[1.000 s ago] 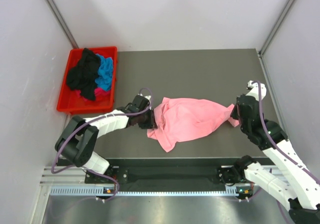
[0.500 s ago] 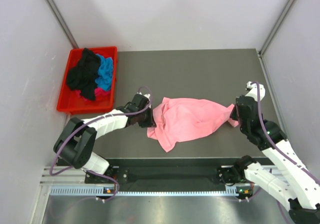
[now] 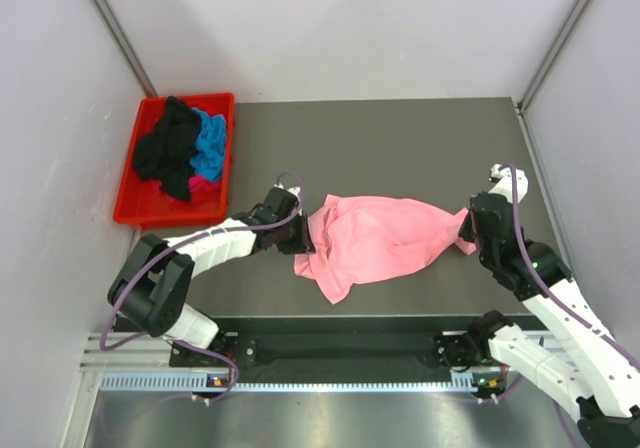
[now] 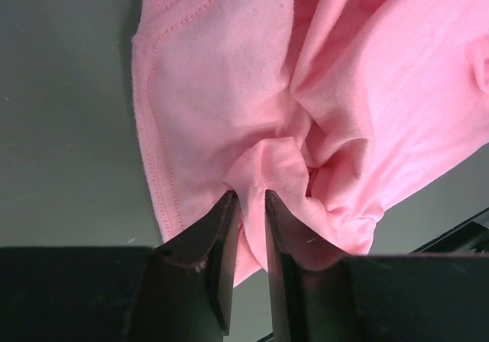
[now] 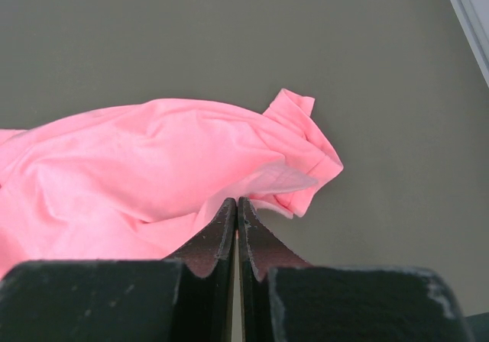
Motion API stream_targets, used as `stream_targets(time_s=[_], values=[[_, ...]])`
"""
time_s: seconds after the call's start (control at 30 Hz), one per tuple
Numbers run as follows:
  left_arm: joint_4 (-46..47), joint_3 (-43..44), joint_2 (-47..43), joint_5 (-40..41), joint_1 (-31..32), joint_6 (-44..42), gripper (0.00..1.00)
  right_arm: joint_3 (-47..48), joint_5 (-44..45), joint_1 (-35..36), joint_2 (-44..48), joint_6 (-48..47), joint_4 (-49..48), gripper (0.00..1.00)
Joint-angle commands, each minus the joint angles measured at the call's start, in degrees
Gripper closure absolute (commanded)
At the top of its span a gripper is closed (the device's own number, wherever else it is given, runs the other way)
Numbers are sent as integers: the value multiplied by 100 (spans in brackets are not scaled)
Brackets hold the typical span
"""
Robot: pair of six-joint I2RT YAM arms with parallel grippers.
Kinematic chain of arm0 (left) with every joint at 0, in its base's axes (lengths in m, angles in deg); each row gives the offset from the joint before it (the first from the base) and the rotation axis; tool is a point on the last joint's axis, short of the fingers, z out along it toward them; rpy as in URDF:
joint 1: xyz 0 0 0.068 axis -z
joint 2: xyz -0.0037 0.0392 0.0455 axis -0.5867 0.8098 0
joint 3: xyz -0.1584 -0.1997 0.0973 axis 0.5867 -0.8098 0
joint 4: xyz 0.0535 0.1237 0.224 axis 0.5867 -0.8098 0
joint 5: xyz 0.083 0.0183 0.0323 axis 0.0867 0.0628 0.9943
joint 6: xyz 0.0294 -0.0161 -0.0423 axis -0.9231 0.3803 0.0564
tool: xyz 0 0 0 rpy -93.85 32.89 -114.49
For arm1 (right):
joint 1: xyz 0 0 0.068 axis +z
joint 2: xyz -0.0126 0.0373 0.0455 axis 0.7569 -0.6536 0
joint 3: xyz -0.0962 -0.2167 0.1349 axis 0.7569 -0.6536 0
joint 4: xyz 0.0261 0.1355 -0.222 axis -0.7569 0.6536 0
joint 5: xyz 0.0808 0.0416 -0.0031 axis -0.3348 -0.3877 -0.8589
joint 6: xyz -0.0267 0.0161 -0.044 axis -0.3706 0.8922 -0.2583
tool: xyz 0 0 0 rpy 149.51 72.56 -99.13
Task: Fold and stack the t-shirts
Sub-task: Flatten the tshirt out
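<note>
My left gripper should close now, since its fingers are down on either side of the pink t-shirt's raised fold. Closing now would hold it.
A light pink t-shirt (image 3: 380, 238) lies crumpled on the dark table between the two arms. My left gripper (image 3: 300, 236) is at its left edge. In the left wrist view the left gripper (image 4: 248, 195) is open by a narrow gap, and a raised fold of the pink t-shirt (image 4: 229, 90) sits between its tips. My right gripper (image 3: 466, 230) is at the shirt's right end. In the right wrist view the right gripper (image 5: 235, 201) is shut, pinching the edge of the pink t-shirt (image 5: 153, 159) beside a sleeve.
A red bin (image 3: 125, 203) stands at the table's back left corner. It holds a black t-shirt (image 3: 168, 148), a bright blue one (image 3: 210, 143) and a magenta one (image 3: 205, 183) in a heap. Grey walls close in both sides.
The left gripper's jaws have parted slightly around the fold at the shirt's left edge. The shirt and the right arm have barely moved.
</note>
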Motion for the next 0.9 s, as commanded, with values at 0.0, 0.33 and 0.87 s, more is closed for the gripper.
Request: stream_targets(time_s=[0.0, 0.33, 0.87], values=[[278, 88, 90, -49, -3, -9, 73, 37, -3, -54, 28, 9, -198, 100], [349, 61, 143, 4, 5, 61, 73, 20, 49, -54, 116, -35, -172, 100], [568, -18, 178, 83, 14, 193, 86, -42, 14, -54, 160, 27, -163, 100]])
